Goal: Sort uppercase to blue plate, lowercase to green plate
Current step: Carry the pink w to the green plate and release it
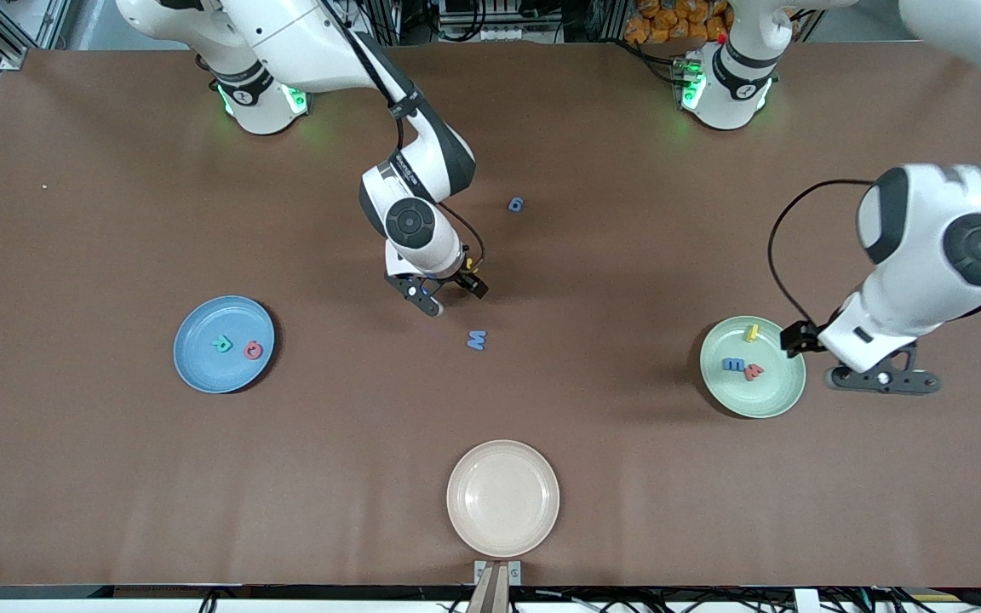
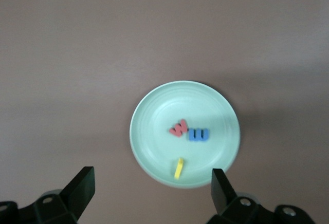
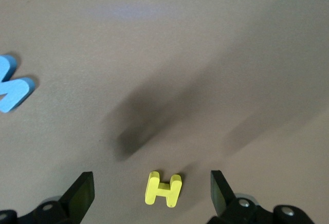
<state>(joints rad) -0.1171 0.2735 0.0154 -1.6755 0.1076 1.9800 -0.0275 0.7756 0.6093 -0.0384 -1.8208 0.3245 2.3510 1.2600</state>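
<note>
I should lower my right gripper about 2 cm first and then close it on the H. Its fingers are above the yellow H [image 3: 163, 188] and would miss if they closed now.
The yellow H [image 3: 163, 189] lies on the table below the open fingers of my right gripper [image 3: 151, 181], which hangs low over it at mid-table [image 1: 448, 294]. The blue M [image 1: 476, 340] lies just nearer the front camera; it also shows in the right wrist view [image 3: 13, 88]. The blue g [image 1: 515, 204] lies farther back. The blue plate [image 1: 209, 375] holds the teal R [image 1: 221, 344] and red Q [image 1: 253, 350]. The green plate [image 1: 767, 396] holds the yellow i [image 1: 751, 332], the blue three-pronged letter [image 1: 733, 364] and red w [image 1: 753, 371]. My left gripper [image 1: 882, 379] is open and empty beside the green plate [image 2: 154, 116].
A cream plate [image 1: 502, 498] sits near the table's front edge, in the middle. The brown table spreads wide between the three plates.
</note>
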